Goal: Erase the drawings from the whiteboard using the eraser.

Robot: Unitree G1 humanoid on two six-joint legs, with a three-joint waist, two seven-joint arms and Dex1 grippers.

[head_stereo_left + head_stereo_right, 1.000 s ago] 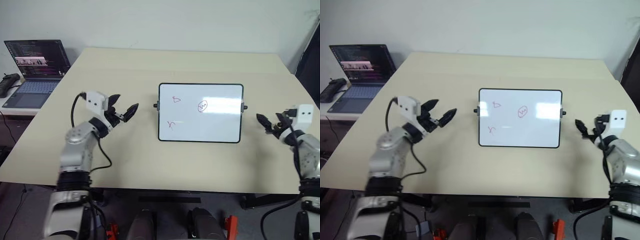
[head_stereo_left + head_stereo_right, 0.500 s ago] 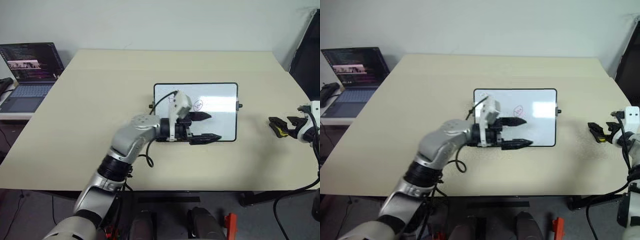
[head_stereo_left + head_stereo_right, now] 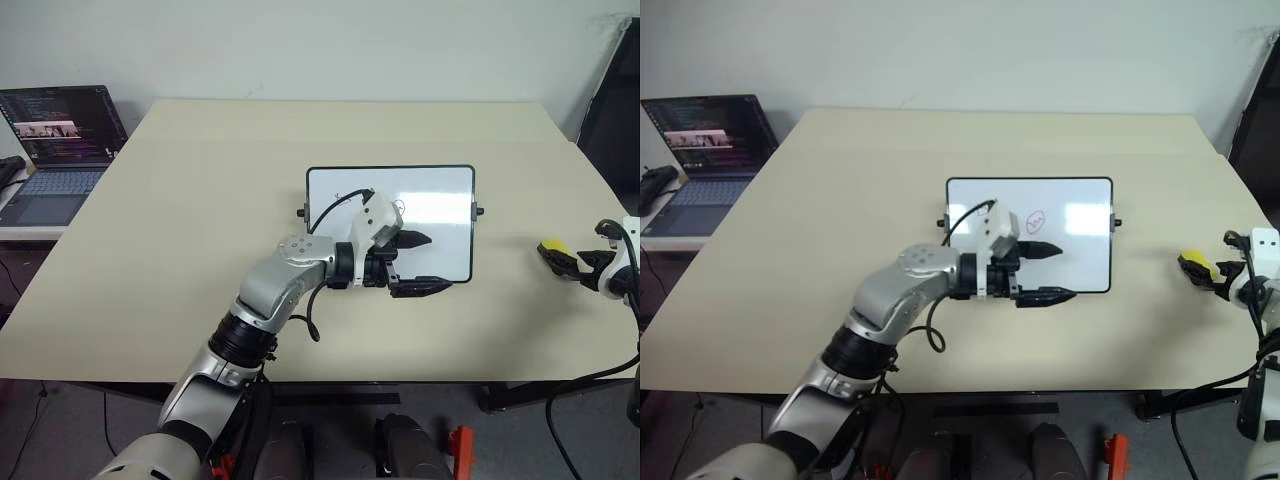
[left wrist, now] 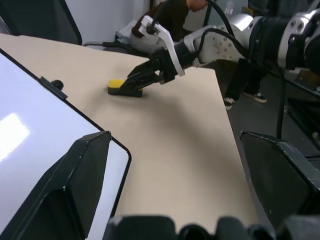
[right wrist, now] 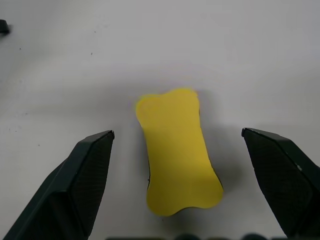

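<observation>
My right gripper should close now, because its fingers are beside both long sides of the yellow eraser (image 5: 177, 150). Closing now would hold it.
The whiteboard (image 3: 445, 200) stands mid-table. Its oval-circled red drawing (image 3: 1036, 219) shows beside my left wrist housing; the far left drawing shows partly, and the near left one is hidden under my left arm. My left gripper (image 3: 435, 262) hovers open over the board's near right corner, pointing right, one fingertip over the board and one past its near edge. The yellow eraser (image 3: 552, 245) lies on the table right of the board. My right gripper (image 3: 573, 262) is open just right of it. In the right wrist view the eraser (image 5: 177, 150) sits between the spread fingers (image 5: 87, 185). The left wrist view shows the eraser (image 4: 116, 85) at the right gripper's (image 4: 137, 82) tips.
An open laptop (image 3: 60, 140) stands on a side table at the far left. The table's right edge runs close to my right gripper, with a dark panel (image 3: 610, 100) beyond it. A person (image 4: 175, 10) is in the background of the left wrist view.
My left arm swung from left of the board to over its near right part. My right gripper moved right and lowered toward the eraser. The camera shifted too.
</observation>
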